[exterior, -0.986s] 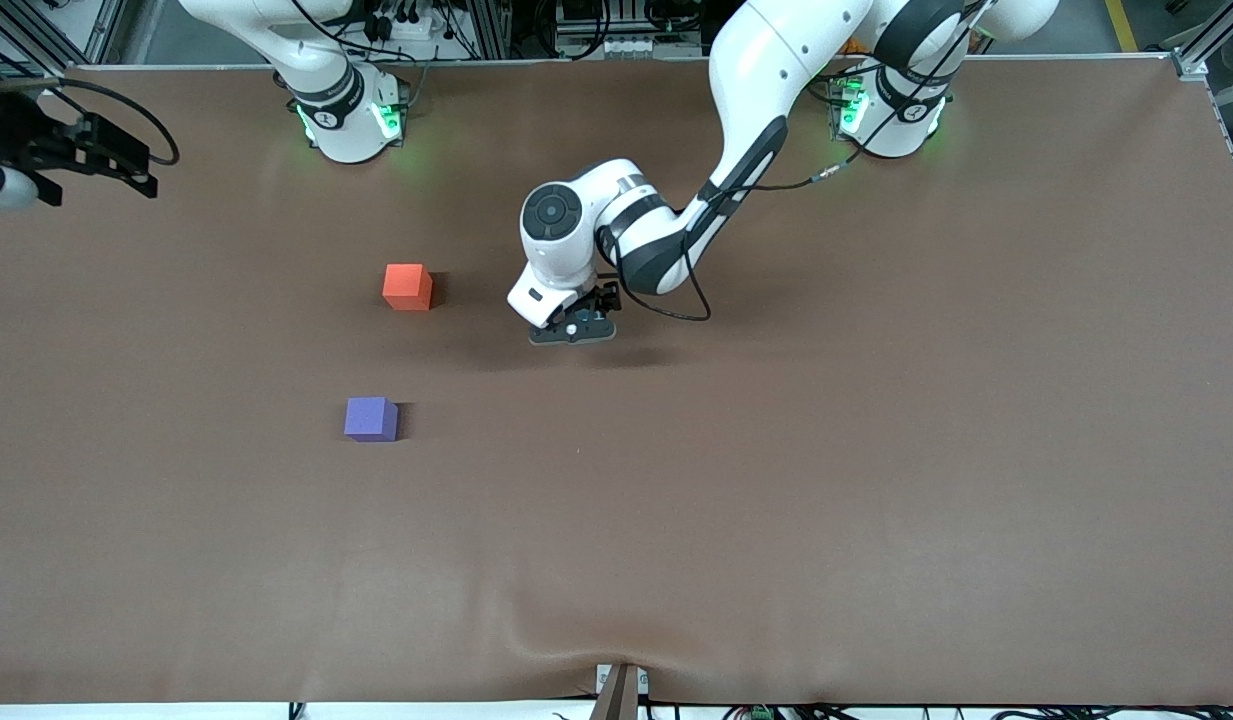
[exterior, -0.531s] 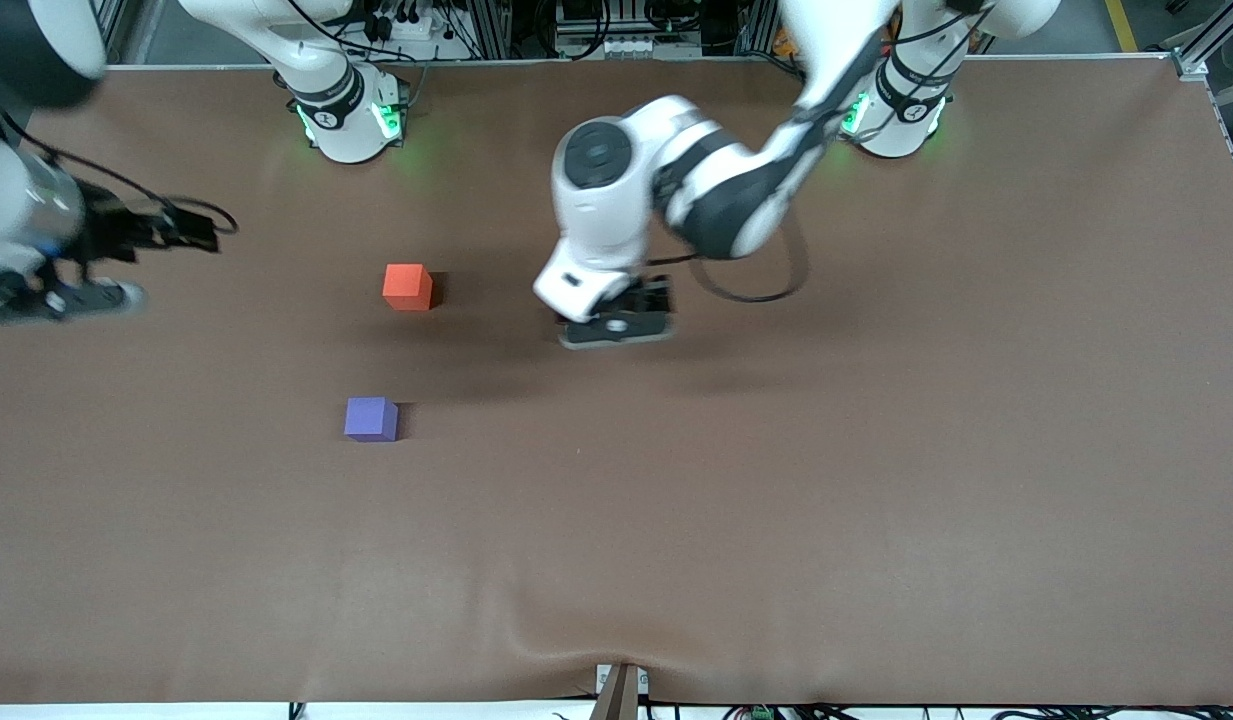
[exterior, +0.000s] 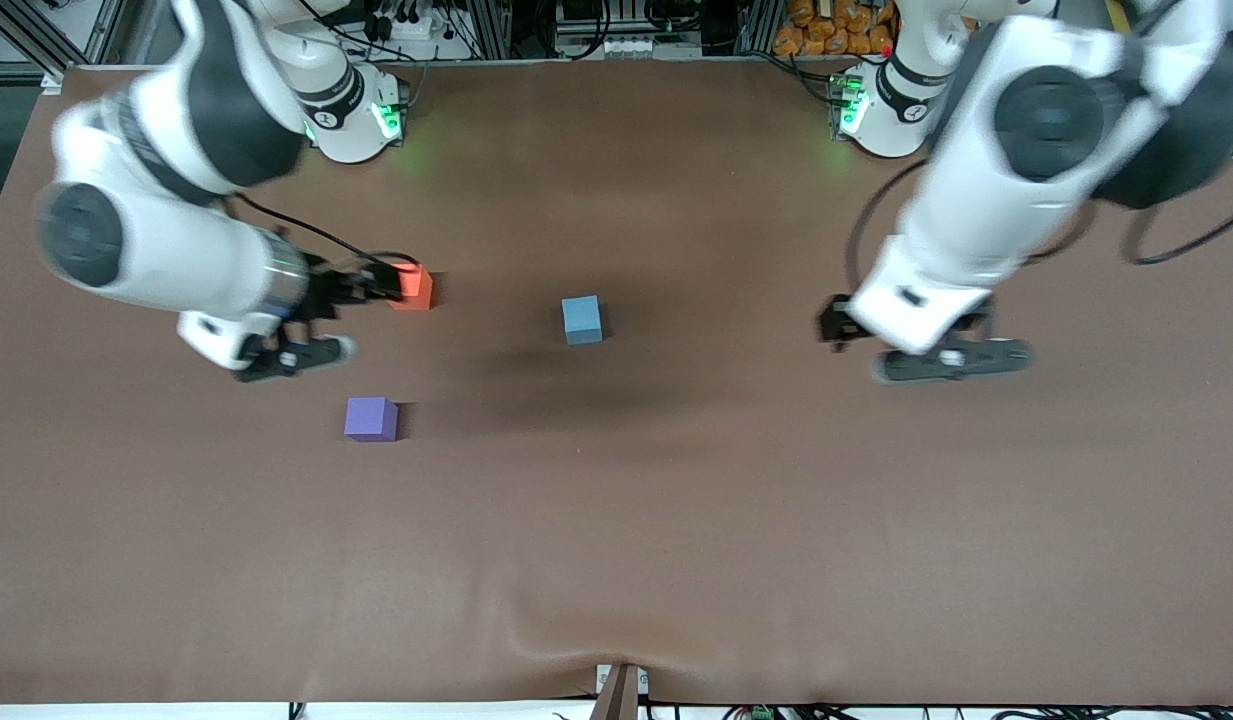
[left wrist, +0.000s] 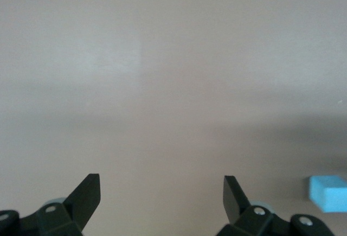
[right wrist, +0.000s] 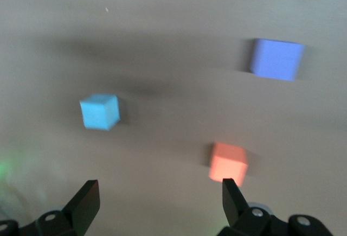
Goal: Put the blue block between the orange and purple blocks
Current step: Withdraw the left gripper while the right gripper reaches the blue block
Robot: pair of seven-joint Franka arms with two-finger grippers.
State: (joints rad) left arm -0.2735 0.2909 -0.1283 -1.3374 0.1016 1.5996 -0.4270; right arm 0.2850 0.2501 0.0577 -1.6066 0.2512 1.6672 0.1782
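Observation:
My right gripper takes hold of the blue block by its opposite sides next, to set the blue block (exterior: 582, 320) between the orange and purple blocks.
The blue block (exterior: 582, 320) sits alone near the middle of the table; it also shows in the left wrist view (left wrist: 328, 193) and the right wrist view (right wrist: 100, 111). The orange block (exterior: 414, 288) lies toward the right arm's end, partly covered by that arm's wrist. The purple block (exterior: 371, 418) lies nearer the front camera than the orange block. Both also show in the right wrist view, orange (right wrist: 229, 163) and purple (right wrist: 276, 58). My right gripper (exterior: 288, 357) (right wrist: 160, 192) is open and empty above the table beside the orange block. My left gripper (exterior: 951, 360) (left wrist: 161, 190) is open and empty over bare table toward the left arm's end.
The brown table cloth (exterior: 676, 520) has a wrinkle at its front edge. The two arm bases (exterior: 348, 115) (exterior: 881, 110) stand along the table's edge farthest from the front camera. A cable (exterior: 326, 240) hangs off the right arm's wrist near the orange block.
My left gripper has lifted off the blue block's spot and swung toward the left arm's end, uncovering the block. My right arm has swung in from the table's edge to beside the orange block.

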